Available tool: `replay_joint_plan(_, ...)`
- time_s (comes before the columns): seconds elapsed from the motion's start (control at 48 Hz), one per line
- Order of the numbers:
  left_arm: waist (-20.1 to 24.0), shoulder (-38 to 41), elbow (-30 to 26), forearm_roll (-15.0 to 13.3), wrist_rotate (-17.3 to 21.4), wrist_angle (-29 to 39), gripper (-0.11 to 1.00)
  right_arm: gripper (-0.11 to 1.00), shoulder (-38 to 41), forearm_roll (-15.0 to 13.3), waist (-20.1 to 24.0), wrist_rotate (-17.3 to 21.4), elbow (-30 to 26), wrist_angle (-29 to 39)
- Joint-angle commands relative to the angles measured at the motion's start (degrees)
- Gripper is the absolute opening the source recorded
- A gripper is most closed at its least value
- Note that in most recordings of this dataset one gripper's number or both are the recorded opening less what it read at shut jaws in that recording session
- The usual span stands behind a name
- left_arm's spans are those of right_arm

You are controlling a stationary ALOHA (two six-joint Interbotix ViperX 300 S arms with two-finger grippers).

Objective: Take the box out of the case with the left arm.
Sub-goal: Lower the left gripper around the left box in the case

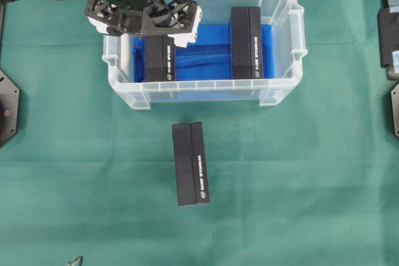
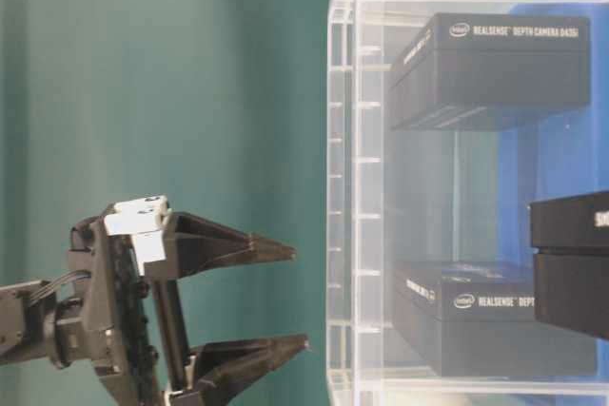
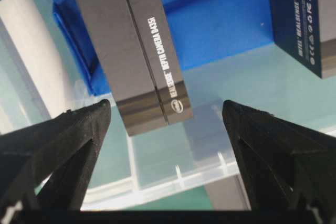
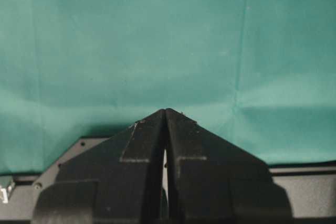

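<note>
My left gripper will next grab the black RealSense box across its narrow middle (image 1: 160, 44), because the box is too long from end to end for the fingers.
The clear case (image 1: 283, 88) with a blue bottom holds two black boxes, one on the left (image 1: 159, 57) and one on the right (image 1: 246, 42). My left gripper (image 1: 146, 23) hovers over the case's back left corner, above the far end of the left box. In the left wrist view the left gripper (image 3: 167, 106) is open. That box (image 3: 131, 40) lies below and beyond its wide-spread fingertips, untouched, and the other box (image 3: 302, 14) shows at the right. My right gripper (image 4: 166, 111) is shut over bare green cloth, holding nothing.
A third black box (image 1: 190, 163) lies on the green cloth in front of the case. The right arm (image 1: 389, 29) rests at the table's right edge. Black arm bases (image 1: 7, 107) stand at the left and right edges. The case's near rim (image 3: 173, 184) runs below the left fingertips.
</note>
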Motion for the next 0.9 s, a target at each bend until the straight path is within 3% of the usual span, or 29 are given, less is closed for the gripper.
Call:
replay_joint_plan(0.0,-0.18,-0.53,0.00,0.26,0.00,-0.62,0.83,0.00,0.00,-0.09,-0.09,-0.09,-0.53,-0.26)
replay_joint_plan(0.396,0.18,0.18,3.87,0.44,-0.18,-3.96,0.83,0.00,0.09,-0.09,-0.09,-0.09,-0.44,-0.35)
replay_joint_plan(0.875,0.44,1.05,10.11,0.62,-3.96,-11.78,0.83,0.00,0.79,-0.09,-0.09,-0.09,-0.44,-0.35)
